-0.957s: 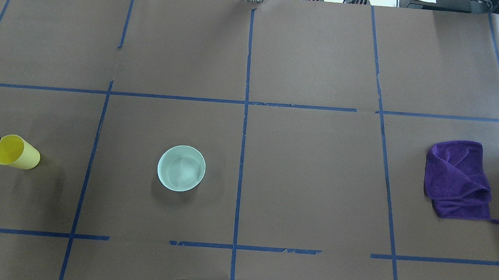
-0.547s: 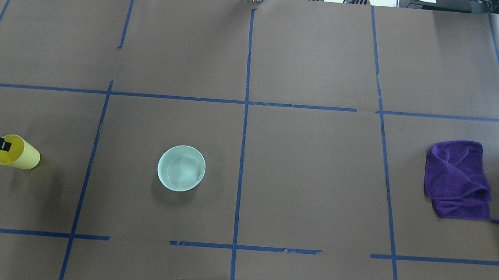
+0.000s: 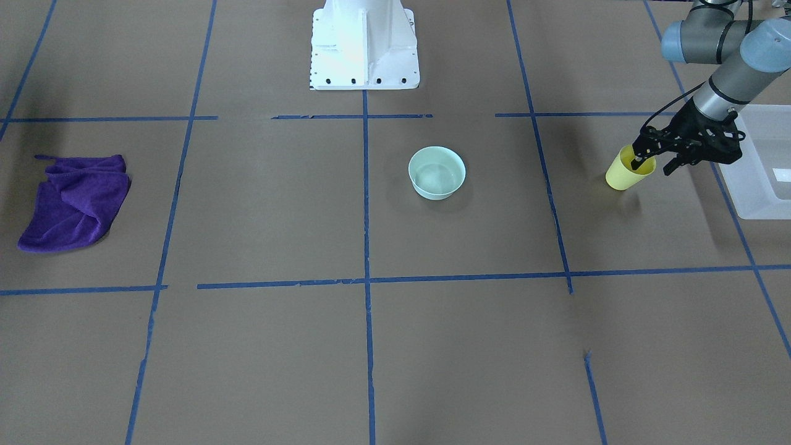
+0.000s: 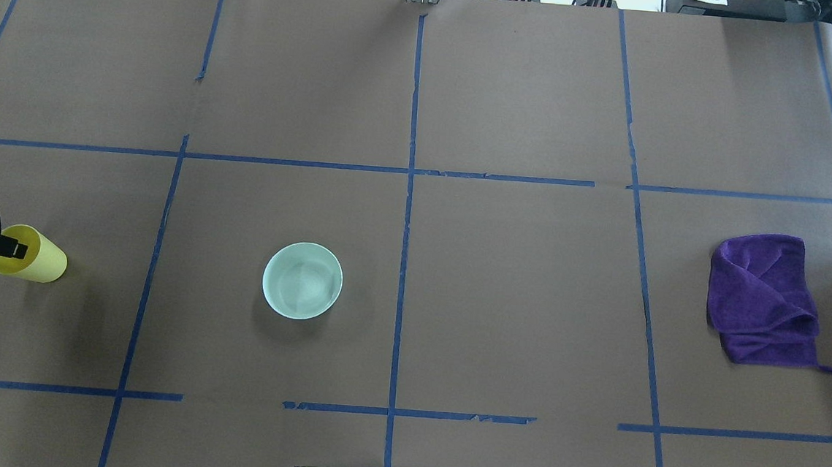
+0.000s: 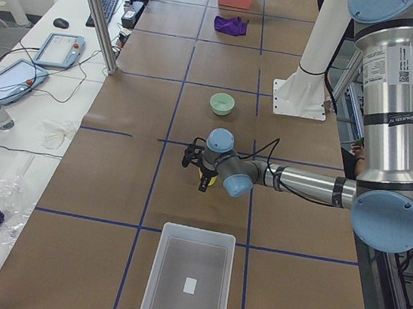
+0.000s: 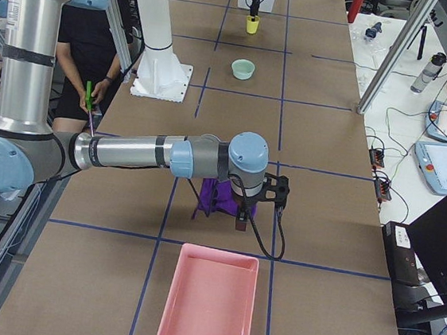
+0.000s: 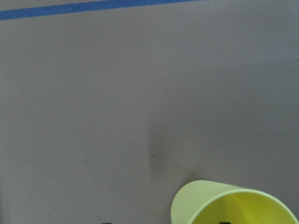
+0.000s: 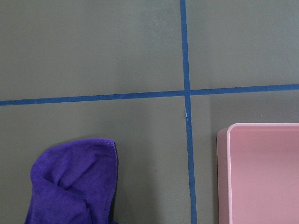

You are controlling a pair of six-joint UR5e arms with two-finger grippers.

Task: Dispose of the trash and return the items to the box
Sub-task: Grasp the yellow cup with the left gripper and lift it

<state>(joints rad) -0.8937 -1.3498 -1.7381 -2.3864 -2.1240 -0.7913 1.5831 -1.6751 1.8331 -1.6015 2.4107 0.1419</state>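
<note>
My left gripper grabs the yellow cup by its rim [image 3: 654, 162] next, to return the cup to the translucent box [image 3: 763, 167].
The yellow cup [image 3: 623, 177] stands upright at the robot's far left; it also shows in the overhead view [image 4: 39, 260] and the left wrist view [image 7: 219, 205]. My left gripper [image 3: 653, 164] is open and straddles the cup's rim: one finger [image 4: 11, 247] is inside the mouth, the other is outside on the box side. The mint bowl [image 3: 437, 173] stands upright near the table's middle. The translucent box [image 3: 763, 167] stands just beyond the cup. My right gripper [image 6: 242, 216] hovers beside the purple cloth [image 6: 218, 199], between it and the pink tray; it is open.
The purple cloth [image 4: 763, 298] lies crumpled at the robot's right. A pink tray [image 6: 205, 306] stands beyond it at the table's right end. The robot's white base [image 3: 363, 46] is at the table's near edge. Blue tape lines cross the brown table.
In the overhead view my left gripper's finger has moved right, from the cup's left rim into the cup's mouth. The cup, bowl and cloth have not moved.
</note>
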